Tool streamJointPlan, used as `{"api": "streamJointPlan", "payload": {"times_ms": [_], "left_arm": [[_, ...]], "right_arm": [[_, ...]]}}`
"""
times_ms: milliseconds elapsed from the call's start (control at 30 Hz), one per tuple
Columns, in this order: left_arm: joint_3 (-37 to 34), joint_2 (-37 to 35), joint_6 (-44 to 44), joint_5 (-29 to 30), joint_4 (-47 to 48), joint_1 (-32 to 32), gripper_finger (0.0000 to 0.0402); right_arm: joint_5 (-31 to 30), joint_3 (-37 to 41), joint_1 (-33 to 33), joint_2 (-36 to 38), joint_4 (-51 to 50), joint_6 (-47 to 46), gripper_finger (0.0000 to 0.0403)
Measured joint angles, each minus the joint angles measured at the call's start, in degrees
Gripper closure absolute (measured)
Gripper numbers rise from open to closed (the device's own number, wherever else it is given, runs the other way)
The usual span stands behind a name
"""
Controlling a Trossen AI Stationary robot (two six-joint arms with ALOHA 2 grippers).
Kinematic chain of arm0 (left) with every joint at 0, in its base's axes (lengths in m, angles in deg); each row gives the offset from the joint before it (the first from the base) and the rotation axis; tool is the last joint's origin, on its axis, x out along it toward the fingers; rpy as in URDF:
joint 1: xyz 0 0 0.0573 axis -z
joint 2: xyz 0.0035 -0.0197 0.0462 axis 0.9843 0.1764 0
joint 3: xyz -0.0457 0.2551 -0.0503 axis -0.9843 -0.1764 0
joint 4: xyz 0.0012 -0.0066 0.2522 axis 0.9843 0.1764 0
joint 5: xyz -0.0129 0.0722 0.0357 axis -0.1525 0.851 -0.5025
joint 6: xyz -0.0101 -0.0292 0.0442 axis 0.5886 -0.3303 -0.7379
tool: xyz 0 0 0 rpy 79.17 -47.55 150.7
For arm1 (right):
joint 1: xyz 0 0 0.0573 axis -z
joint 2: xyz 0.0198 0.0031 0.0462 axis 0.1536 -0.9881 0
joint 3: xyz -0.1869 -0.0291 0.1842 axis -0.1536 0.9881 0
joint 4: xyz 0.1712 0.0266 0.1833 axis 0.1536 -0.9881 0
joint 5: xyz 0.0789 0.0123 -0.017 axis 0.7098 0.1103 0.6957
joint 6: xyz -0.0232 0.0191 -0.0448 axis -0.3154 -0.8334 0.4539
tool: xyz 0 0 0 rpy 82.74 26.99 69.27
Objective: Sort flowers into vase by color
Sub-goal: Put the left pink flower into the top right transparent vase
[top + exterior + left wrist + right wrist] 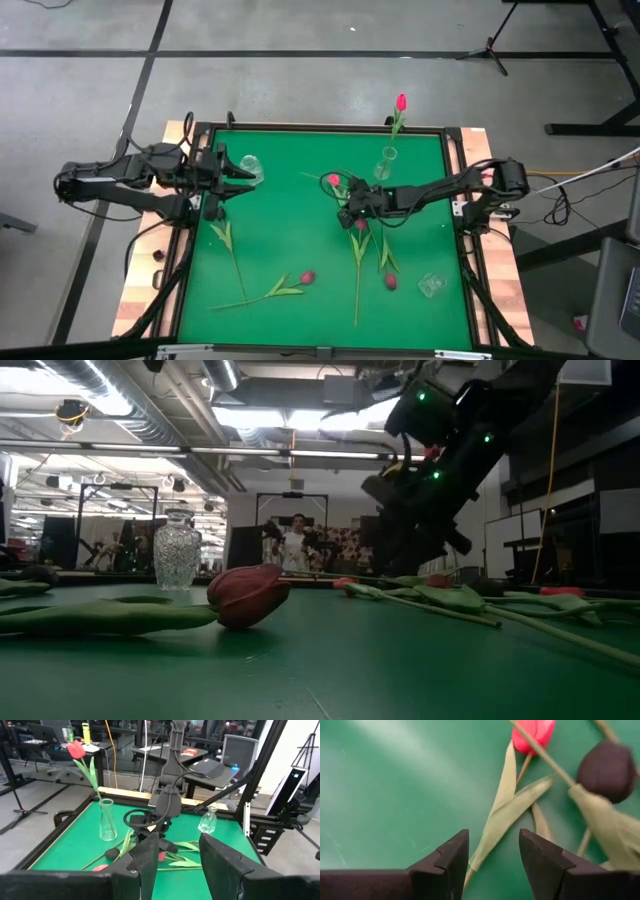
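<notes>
The robot's fingers are above the pale leaf (pixel 495 827) and its stem (pixel 468 878), so the right gripper needs to go lower before it closes on the leaf.
Several tulips lie flat on the green table (pixel 290 230). A pink head (pixel 333 180) and a dark head (pixel 360 225) lie mid-table, and maroon heads (pixel 307 277) (pixel 390 282) lie nearer the near edge. One pink tulip (pixel 400 102) stands with its stem in a slim glass vase (pixel 388 160) at the far edge. My right gripper (pixel 349 213) (pixel 492 855) is open and points down over the middle bunch. Its fingers stand on either side of a leaf (pixel 502 820), near the pink head (pixel 532 732) and the dark head (pixel 607 762). My left gripper (pixel 238 171) (pixel 177 855) waits open at the left edge.
A cut-glass vase (pixel 250 165) (pixel 178 550) stands just beyond my left gripper. Another small glass vase (pixel 430 285) sits near the near right corner. A raised dark rim frames the table. Bare green lies between the left vase and the middle bunch. A person stands in the room behind.
</notes>
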Motion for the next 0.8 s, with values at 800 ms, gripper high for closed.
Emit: {"api": "streamJointPlan", "payload": {"times_ms": [800], "left_arm": [[0.0,-0.06,-2.99,7.64,0.05,0.01,0.0264]], "right_arm": [[3.03,-0.37,-0.01,-5.95,2.47,-3.89,0.0232]]}}
